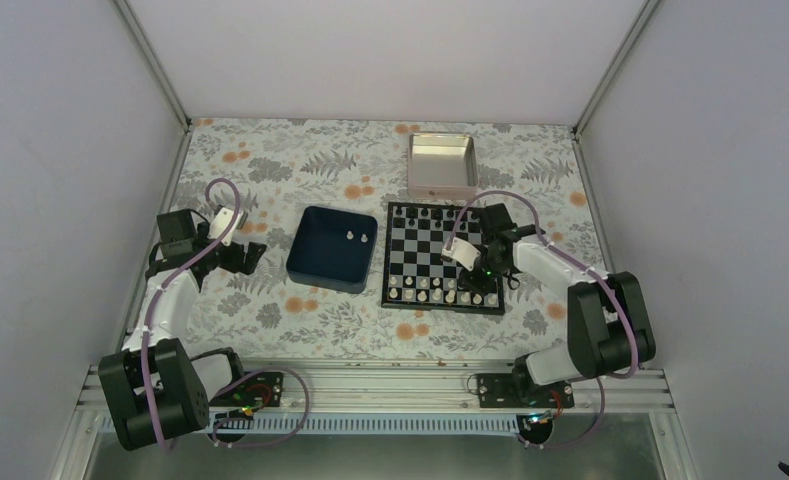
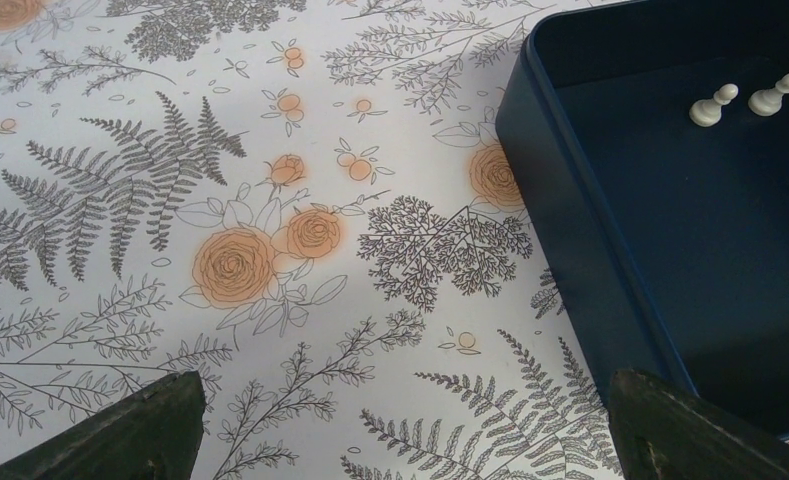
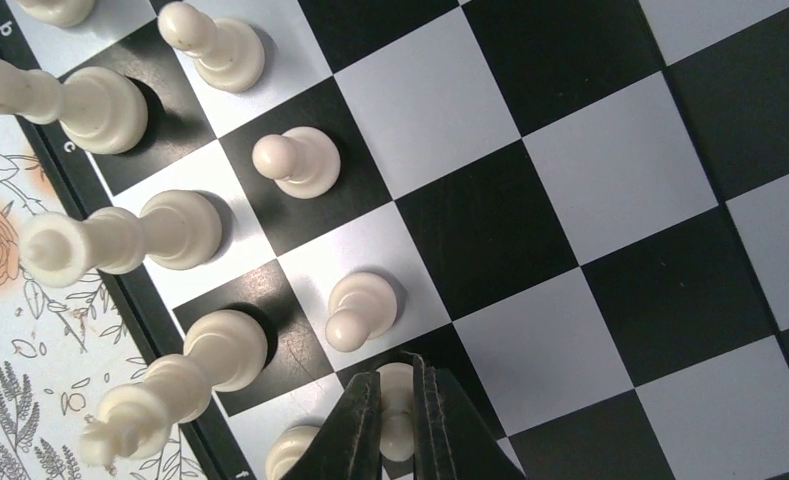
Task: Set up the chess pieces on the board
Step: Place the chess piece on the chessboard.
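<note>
The white pawn's base is inside the black square, so the pawn would stand there. It is time for my right gripper to open now.
The chequered board (image 1: 440, 230) lies right of centre; its near rows hold several white pieces (image 1: 425, 290). My right gripper (image 1: 482, 290) is low over the board's near right part. In the right wrist view the gripper (image 3: 397, 395) is shut on a white pawn (image 3: 397, 410) that stands on a black square of the board (image 3: 570, 200), beside other white pawns (image 3: 295, 160) and taller pieces (image 3: 120, 240) along the rim. My left gripper (image 1: 253, 252) is open over the tablecloth, left of the dark blue tray (image 1: 315, 265). Two white pawns (image 2: 715, 105) lie in the tray (image 2: 590, 210).
A silver tin (image 1: 442, 165) stands behind the board. The floral cloth (image 2: 270, 250) covers the table, with white walls on three sides. The left fingers (image 2: 130, 430) frame bare cloth beside the tray's wall.
</note>
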